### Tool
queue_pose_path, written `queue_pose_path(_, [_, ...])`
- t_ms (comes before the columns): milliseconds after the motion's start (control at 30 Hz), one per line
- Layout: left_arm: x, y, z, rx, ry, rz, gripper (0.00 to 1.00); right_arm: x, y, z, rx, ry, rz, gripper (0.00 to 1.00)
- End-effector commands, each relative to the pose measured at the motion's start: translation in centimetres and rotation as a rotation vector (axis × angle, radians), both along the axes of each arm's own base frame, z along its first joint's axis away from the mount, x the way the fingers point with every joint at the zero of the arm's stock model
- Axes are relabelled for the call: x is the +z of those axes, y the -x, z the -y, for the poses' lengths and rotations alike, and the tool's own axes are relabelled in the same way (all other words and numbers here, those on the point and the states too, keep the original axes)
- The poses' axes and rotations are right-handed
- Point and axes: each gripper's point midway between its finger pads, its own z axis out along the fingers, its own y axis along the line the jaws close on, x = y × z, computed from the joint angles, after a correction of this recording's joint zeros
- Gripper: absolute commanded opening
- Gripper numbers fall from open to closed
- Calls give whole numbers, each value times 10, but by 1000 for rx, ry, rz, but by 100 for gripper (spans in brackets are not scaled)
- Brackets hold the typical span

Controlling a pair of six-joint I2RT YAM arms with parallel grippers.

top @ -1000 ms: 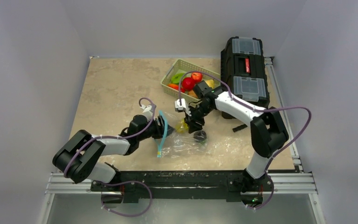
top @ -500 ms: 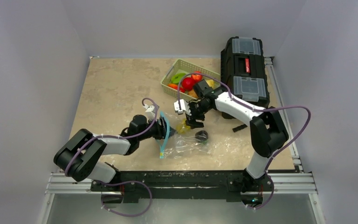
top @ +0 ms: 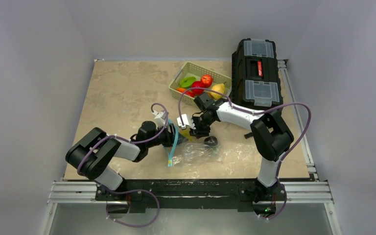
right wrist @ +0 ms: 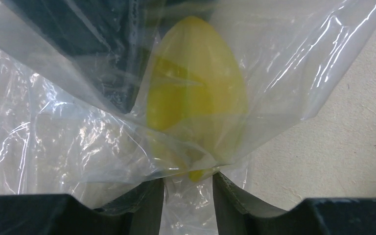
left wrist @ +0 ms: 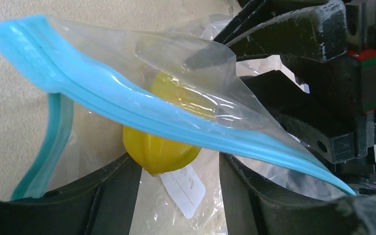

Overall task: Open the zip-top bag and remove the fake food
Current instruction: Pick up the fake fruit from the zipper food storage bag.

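I will grab the yellow fake food with my left gripper next, by its end facing the bag's opening (top: 182,133) (left wrist: 159,155), to take the fake food out lengthwise.
The zip-top bag (top: 200,152) lies crinkled at the table's front centre, its teal zip strip (left wrist: 127,103) raised at the left end. My left gripper (top: 170,137) is at the bag's mouth. Its jaws stand part open (left wrist: 176,166) under the upper strip, with the near end of the yellow piece between their tips. A yellow piece of fake food (left wrist: 159,149) lies in the bag. My right gripper (top: 196,129) faces it from the other side. Its jaws (right wrist: 188,181) are narrowed around the yellow tip (right wrist: 196,174) with film between; a grip does not show. A dark purple piece (top: 210,142) lies in the bag.
A pale green basket (top: 192,65) with red, green, orange and yellow fake food stands at the back centre. A black toolbox (top: 257,71) sits to its right. A small black object (top: 250,133) lies by the bag's right side.
My right gripper moved down and slightly left at the yellow piece. The left gripper stayed at the bag's mouth.
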Motion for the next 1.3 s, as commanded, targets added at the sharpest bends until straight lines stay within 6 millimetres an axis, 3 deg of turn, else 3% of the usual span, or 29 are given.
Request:
queue_pose_path(0, [28,-8,12,-16,96,71,58,7,1,-8,-1,-38,-13,37])
queue_pose_path(500, [12,-19,-11,134,-17,25,67,10,15,-15,21,-75,-93,24])
queue_pose_path(767, [12,-21,-9,133,-11,34,66,10,18,-19,14,-82,-138,17])
queue_pose_path(933, [12,-21,-7,125,-1,34,57,6,17,-19,-5,-69,-151,14])
queue_pose_path(1267, [14,-21,-1,107,27,32,11,6,17,-19,-12,-71,-157,14])
